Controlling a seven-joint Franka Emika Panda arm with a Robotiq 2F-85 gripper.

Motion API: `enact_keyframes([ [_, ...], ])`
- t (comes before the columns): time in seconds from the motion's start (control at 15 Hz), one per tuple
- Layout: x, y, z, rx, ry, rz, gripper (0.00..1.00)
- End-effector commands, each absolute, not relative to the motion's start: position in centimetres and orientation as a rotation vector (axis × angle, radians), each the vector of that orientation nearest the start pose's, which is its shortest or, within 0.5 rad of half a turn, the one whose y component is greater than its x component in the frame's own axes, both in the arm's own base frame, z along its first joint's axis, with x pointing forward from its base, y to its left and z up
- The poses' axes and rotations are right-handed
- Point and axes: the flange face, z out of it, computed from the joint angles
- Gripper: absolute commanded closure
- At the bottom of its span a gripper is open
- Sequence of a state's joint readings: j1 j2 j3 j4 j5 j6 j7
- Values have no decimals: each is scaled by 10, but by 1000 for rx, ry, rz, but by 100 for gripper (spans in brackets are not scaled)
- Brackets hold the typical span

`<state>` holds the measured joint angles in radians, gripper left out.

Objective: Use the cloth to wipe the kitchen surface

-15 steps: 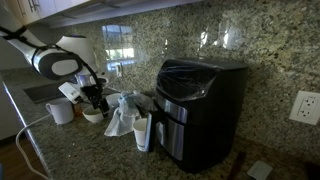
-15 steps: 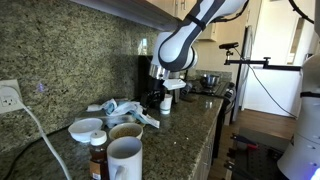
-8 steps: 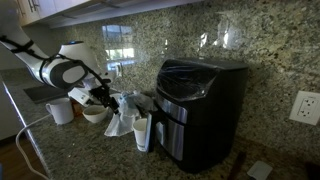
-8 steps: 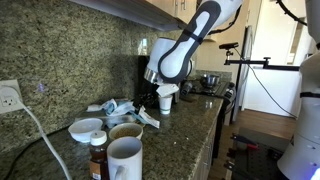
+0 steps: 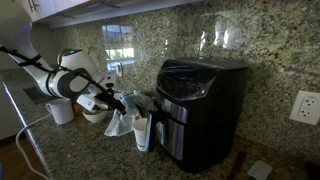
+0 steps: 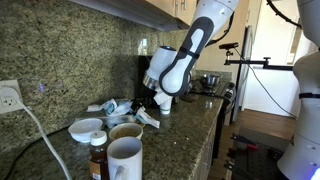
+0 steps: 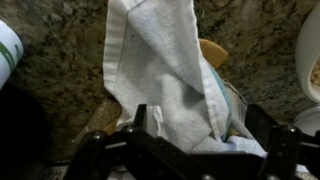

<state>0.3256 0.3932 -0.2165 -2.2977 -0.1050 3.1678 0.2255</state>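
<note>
The fold of the cloth is between my fingers, so my gripper should close. Closing now would hold the fold.
A crumpled white-and-light-blue cloth (image 5: 123, 117) lies on the granite counter (image 5: 80, 150) beside the black appliance; it also shows in an exterior view (image 6: 118, 108). My gripper (image 5: 112, 100) is down at the cloth in both exterior views (image 6: 141, 103). In the wrist view the gripper (image 7: 200, 132) is open. Its two dark fingers stand on either side of a fold of the cloth (image 7: 160, 70), which fills the space between them. The fingertips themselves are in plain view, in front of the fabric.
A black appliance (image 5: 200, 105) stands right of the cloth with a white cup (image 5: 142, 132) in front of it. A white mug (image 5: 60, 110) and a bowl (image 5: 93, 116) sit beside the cloth. A mug, two bowls (image 6: 87, 128) and a bottle (image 6: 97, 157) stand nearer the camera.
The arm has lowered and swung toward the cloth. The gripper has gone from above the bowl to down over the cloth.
</note>
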Motion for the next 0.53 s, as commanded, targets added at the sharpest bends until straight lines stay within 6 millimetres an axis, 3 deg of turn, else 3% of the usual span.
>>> enact_keyframes([
  [0.0,568,79,234,-3056,-37,-839,25],
  [0.07,568,81,234,-3055,-48,-839,26],
  [0.47,565,79,234,-3095,-43,-810,73],
])
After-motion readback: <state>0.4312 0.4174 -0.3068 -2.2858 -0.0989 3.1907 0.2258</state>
